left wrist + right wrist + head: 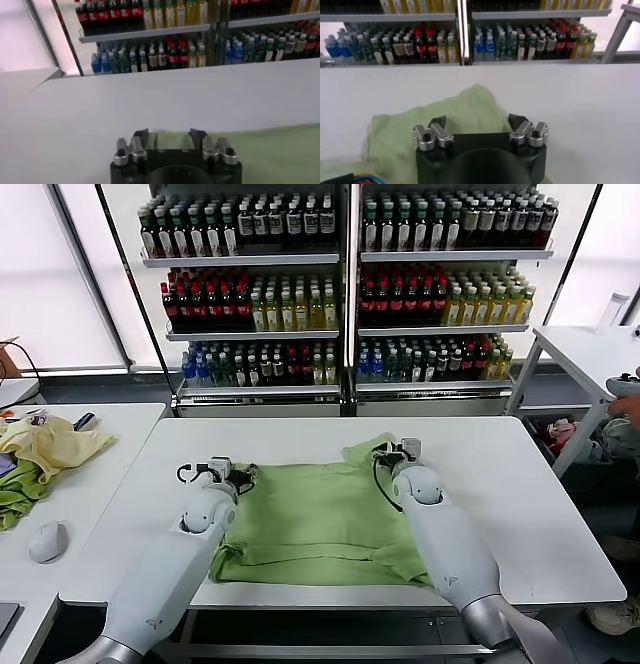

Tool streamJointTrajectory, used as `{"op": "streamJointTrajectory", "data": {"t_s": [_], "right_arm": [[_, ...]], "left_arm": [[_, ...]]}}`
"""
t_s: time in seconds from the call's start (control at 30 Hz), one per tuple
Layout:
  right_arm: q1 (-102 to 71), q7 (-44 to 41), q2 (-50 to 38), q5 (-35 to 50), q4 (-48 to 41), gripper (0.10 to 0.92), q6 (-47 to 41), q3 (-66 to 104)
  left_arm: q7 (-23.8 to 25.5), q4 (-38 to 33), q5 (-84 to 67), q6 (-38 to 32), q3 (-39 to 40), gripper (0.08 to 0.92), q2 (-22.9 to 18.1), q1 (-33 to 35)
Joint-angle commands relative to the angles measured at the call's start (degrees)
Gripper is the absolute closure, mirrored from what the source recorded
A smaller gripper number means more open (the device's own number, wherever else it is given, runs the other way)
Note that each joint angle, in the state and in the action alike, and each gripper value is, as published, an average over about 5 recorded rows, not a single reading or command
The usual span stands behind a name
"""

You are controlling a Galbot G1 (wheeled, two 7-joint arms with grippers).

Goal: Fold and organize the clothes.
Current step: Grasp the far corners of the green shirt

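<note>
The rest of the shirt lies flat on the tabletop. My right gripper should next grab the shirt by its raised, bunched corner (372, 449) to fold it.
The clothes, a light green shirt (320, 519), lie spread flat on the white table (540, 514). Both grippers reach down to the shirt's far edge. My left gripper (240, 476) is at the far left corner; in the left wrist view it (169, 134) has its fingers apart with the shirt's edge (270, 150) lying between them. My right gripper (392, 451) is over the raised far right corner. The right wrist view shows it (479, 120) open wide, the bunched green cloth (470, 107) under and ahead of its fingers.
Behind the table stand shelves of bottles (340, 284). A side table to the left holds a pale yellow garment (50, 444), a darker green cloth (15, 494) and a mouse (47, 541). Another white table (590, 354) stands at the right.
</note>
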Motion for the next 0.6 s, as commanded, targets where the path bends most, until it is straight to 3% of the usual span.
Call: {"op": "streamJointTrajectory", "data": {"t_s": [0.03, 0.43, 0.6], "right_arm": [[0.81, 0.05, 1.48, 1.04, -3.27, 0.251, -0.44, 0.09], [-3.66, -1.27, -2.61, 1.76, 6.16, 0.602, 2.11, -1.94], [-6.18, -1.29, -5.04, 1.83, 12.18, 0.758, 3.61, -1.92]], "left_arm": [[0.12, 0.13, -3.93, 1.41, -0.05, 0.501, 0.47, 0.91], [0.55, -7.38, -6.63, -2.70, -2.19, 0.844, 2.81, 5.23], [0.61, -11.59, -7.41, -5.91, -3.24, 0.907, 4.64, 7.43]]}}
